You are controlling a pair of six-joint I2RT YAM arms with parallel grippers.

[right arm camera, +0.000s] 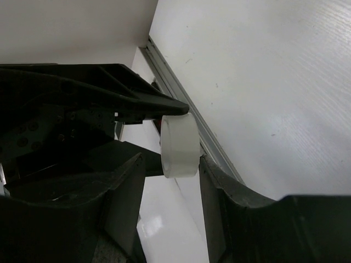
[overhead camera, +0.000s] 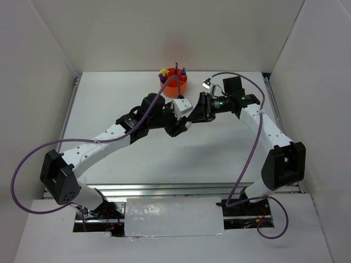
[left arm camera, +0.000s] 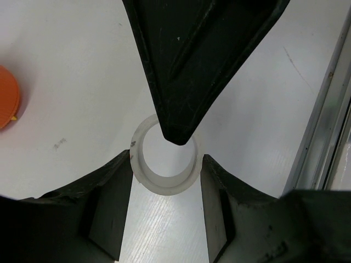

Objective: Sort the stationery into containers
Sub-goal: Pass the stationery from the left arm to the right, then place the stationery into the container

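Observation:
The ring would stay in my left gripper if I lifted my right gripper now, because there is a gap between the tape ring (left arm camera: 164, 186) and the end of one finger of my right gripper.
The clear tape ring (left arm camera: 164, 186) hangs above the table with my left gripper (left arm camera: 167, 161) shut on it across its width. My right gripper (right arm camera: 171, 161) straddles the tape ring (right arm camera: 178, 145) face to face. Its right finger touches one face and a gap shows at the left finger, so it is open. One right finger (left arm camera: 186, 82) reaches over the ring's hole in the left wrist view. From above, the left gripper (overhead camera: 180, 119) and right gripper (overhead camera: 193, 112) meet just in front of the orange organiser (overhead camera: 174, 86), which holds several upright stationery items.
The organiser's edge (left arm camera: 8, 98) shows at the left of the left wrist view. A metal rail (left arm camera: 323, 126) runs along the table's right side, and a rail (right arm camera: 181, 93) lies beyond the ring. White walls close in the table on three sides.

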